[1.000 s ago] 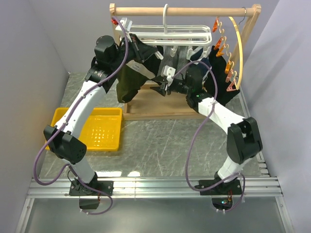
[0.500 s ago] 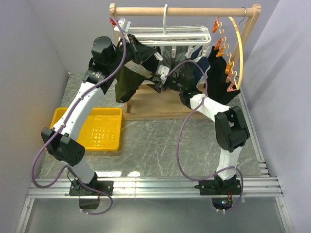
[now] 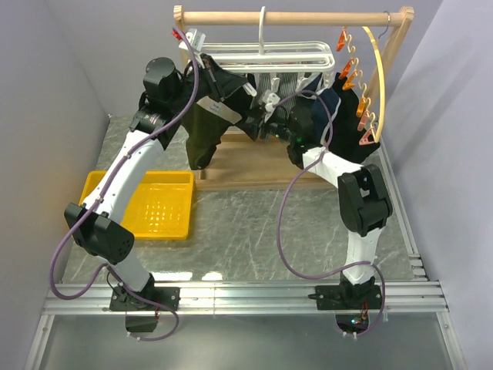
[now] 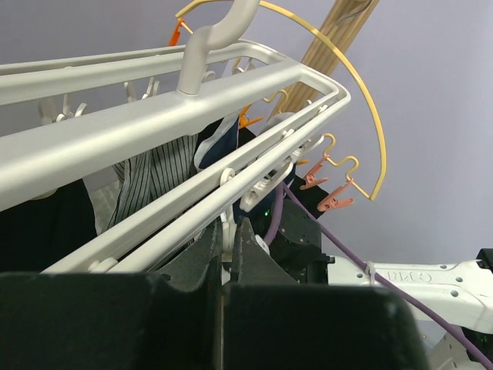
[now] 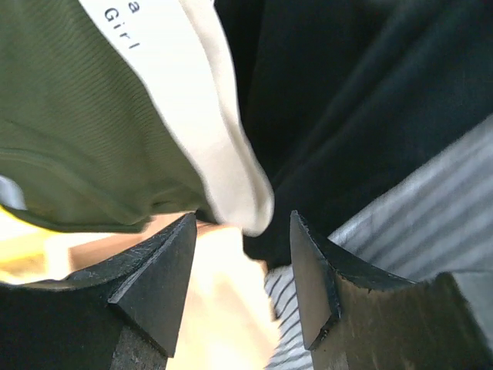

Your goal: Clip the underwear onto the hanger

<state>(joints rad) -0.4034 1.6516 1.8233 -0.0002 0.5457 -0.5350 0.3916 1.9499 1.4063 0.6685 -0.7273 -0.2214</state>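
Note:
I should next grab the olive underwear with my right gripper by the hanging corner of its beige waistband (image 3: 236,119) (image 5: 247,210), to bring it into the clip.
The white grid hanger (image 3: 266,52) hangs by its hook from the wooden bar; it fills the left wrist view (image 4: 154,116). The olive underwear (image 3: 202,135) with its beige waistband (image 3: 218,108) hangs below the hanger's left side. My left gripper (image 3: 235,91) is up under the frame, and its fingers (image 4: 226,231) are pressed on a white clip (image 4: 226,222). My right gripper (image 3: 266,119) is open just right of the underwear. In the right wrist view the waistband's corner (image 5: 239,200) hangs just above the gap between the fingers (image 5: 243,231), with the olive cloth (image 5: 92,116) to the left.
A wooden rack frame (image 3: 293,17) carries the hanger and a curved yellow hoop with orange clips (image 3: 376,77). Black (image 5: 347,92), navy (image 3: 330,102) and striped (image 5: 431,200) garments hang behind. A yellow tray (image 3: 154,204) lies on the table at left.
My right arm has swung up and left toward the underwear and hanger. My left arm has hardly moved under the frame and the underwear hangs much as before.

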